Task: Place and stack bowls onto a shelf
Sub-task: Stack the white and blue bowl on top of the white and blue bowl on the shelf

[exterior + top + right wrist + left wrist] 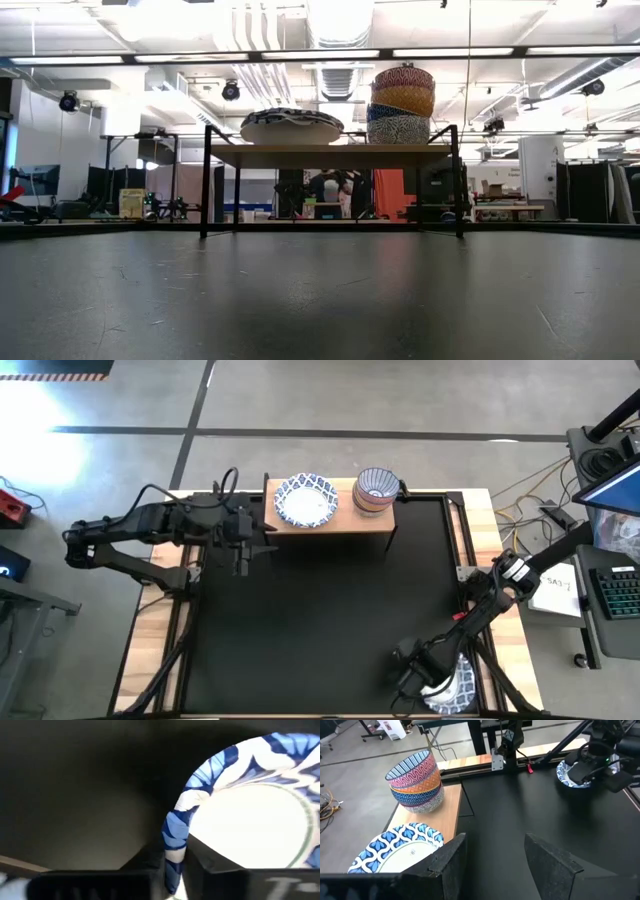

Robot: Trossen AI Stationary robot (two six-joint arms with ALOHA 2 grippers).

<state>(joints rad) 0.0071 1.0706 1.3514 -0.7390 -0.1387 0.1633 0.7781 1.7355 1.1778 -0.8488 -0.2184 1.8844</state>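
My left gripper grabs the blue-patterned rim of the white bowl from my right gripper next. The bowl then goes onto the shelf (345, 520).
The shelf (345, 520) stands at the table's far edge. On its wooden top sit one wide white bowl with a blue-patterned rim (306, 501) and, to its right, a stack of small bowls (375, 490). Both also show in the low view, the wide bowl (291, 125) and the stack (402, 104). Another white bowl with a blue rim (458, 685) lies at the table's near right corner, with my right gripper (437, 685) shut on it. My left gripper (245, 558) hangs open just left of the shelf, holding nothing. My right gripper pinches the white bowl's blue-patterned rim (173, 827), one finger inside the bowl and one outside. The fingers come from above, slanting steeply down, on the rim's side toward the table's left. Whether the bowl's base still rests on the table I cannot tell.
The black tabletop (320, 620) lies bare between the shelf and the near right corner. Wooden side rails (505, 650) run along both table edges. Cables and a keyboard (615, 595) sit off the table on the right.
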